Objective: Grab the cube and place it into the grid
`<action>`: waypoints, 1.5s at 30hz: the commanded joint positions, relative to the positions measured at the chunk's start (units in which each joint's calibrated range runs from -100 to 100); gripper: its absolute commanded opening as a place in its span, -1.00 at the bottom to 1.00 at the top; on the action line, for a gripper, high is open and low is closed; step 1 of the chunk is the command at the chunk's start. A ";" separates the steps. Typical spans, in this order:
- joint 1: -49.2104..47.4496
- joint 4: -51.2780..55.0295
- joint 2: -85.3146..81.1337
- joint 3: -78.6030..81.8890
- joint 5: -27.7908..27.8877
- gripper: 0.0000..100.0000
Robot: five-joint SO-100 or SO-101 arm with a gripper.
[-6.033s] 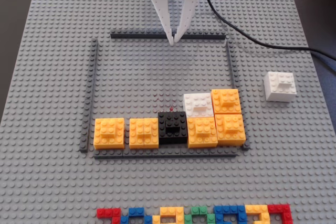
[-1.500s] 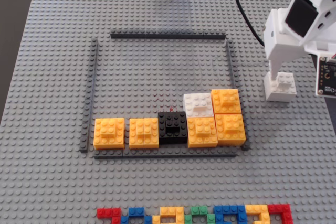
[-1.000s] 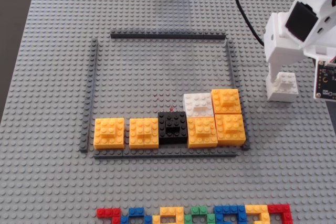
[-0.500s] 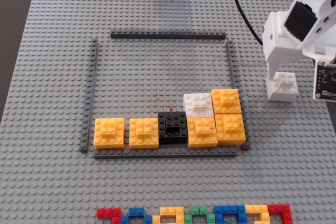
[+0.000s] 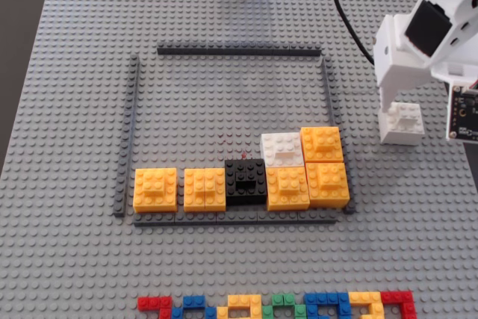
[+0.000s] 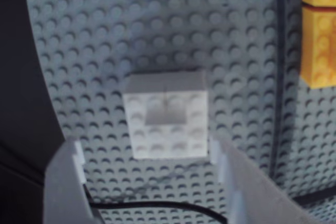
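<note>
My gripper will grab the white cube by the small raised knob on its top next. Then it can place the cube into the grid beside the other white block.
The cube (image 5: 404,123) is a small white block with a raised brick on top, standing on the studded plate to the right of the grid (image 5: 224,102). My gripper (image 5: 400,112) hangs over it, open. In the wrist view the cube (image 6: 167,116) lies just ahead of the gripper (image 6: 147,156). One finger (image 6: 65,179) is well to its left and the other finger (image 6: 236,182) is close by its right corner, neither touching it. A second white block (image 5: 281,147) sits inside the grid.
Inside the grid's lower edge stand several orange blocks (image 5: 155,188) and a black block (image 5: 245,179). A dark strip (image 5: 328,102) separates the grid from the cube. Multicoloured bricks (image 5: 276,305) line the front edge. A black cable (image 5: 351,24) runs behind the arm.
The arm swung from the grid's far strip to the right side and came down over the cube. Over the last second it has barely moved.
</note>
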 commanded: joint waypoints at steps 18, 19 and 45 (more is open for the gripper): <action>-0.87 -0.37 -4.41 -5.02 -0.20 -0.40; -0.94 -0.37 -4.41 -5.11 -0.20 -0.40; 0.09 -2.66 -3.64 -1.12 -0.29 -0.54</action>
